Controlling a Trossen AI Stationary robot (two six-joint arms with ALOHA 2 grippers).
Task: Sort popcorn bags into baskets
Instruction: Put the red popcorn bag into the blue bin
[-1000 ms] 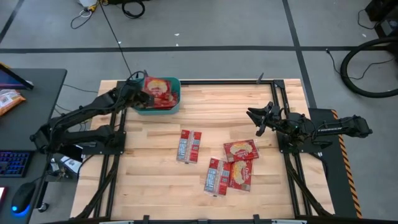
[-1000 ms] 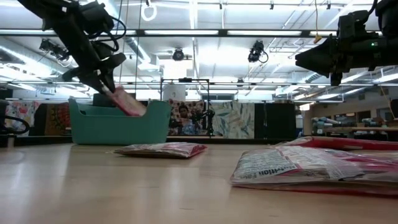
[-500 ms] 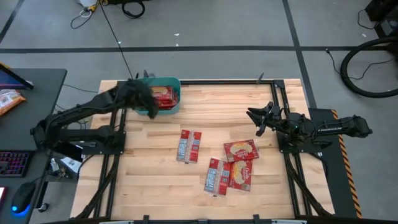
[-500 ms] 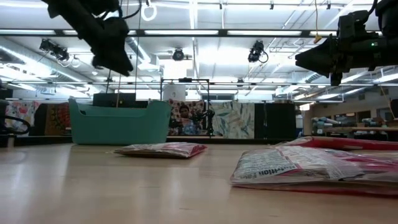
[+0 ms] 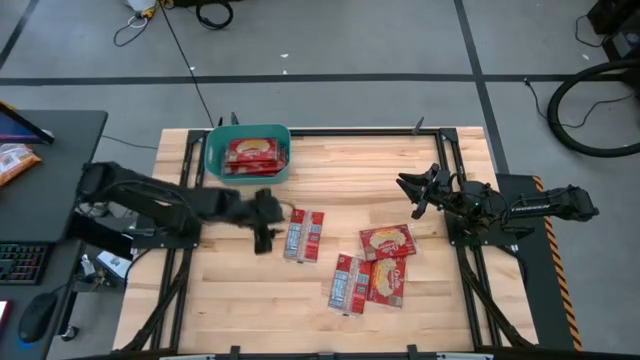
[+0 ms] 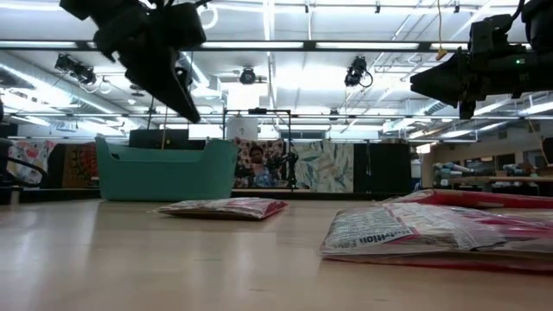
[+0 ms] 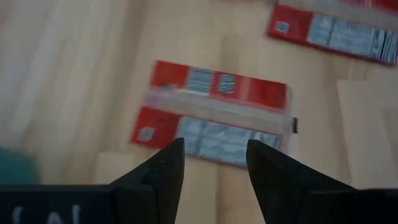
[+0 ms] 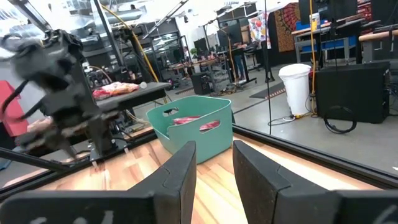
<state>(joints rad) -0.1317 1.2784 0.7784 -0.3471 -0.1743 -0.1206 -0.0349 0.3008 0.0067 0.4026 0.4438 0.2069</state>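
Note:
The robot's left gripper should lift the middle popcorn bag into the teal basket (image 5: 212, 158), so it should next grab the bag by its clear plastic end (image 5: 294, 239).
The teal basket (image 5: 212, 158) stands at the table's far left and holds red popcorn bags (image 5: 250, 152). Several more bags lie flat on the table: one face down in the middle (image 5: 304, 235) and three together to the right (image 5: 387, 240), (image 5: 348, 283), (image 5: 388, 281). My left gripper (image 5: 266, 226) hovers open just left of the middle bag; its wrist view shows that bag (image 7: 217, 115) beyond the fingertips, below them. In the low view it hangs well above the table (image 6: 177, 82). My right gripper (image 5: 410, 190) waits open above the table's right side.
Black frame rails run along the table's left, right and far edges. Bare wood lies between the basket and the middle bag and along the near edge. A desk with a keyboard and an orange packet (image 5: 15, 160) stands off the table's left.
My left gripper held a bag tilted over the basket, let it go into the basket, then swung away toward the table's near edge and middle, ending beside the face-down bag. The dropped bag now lies in the basket.

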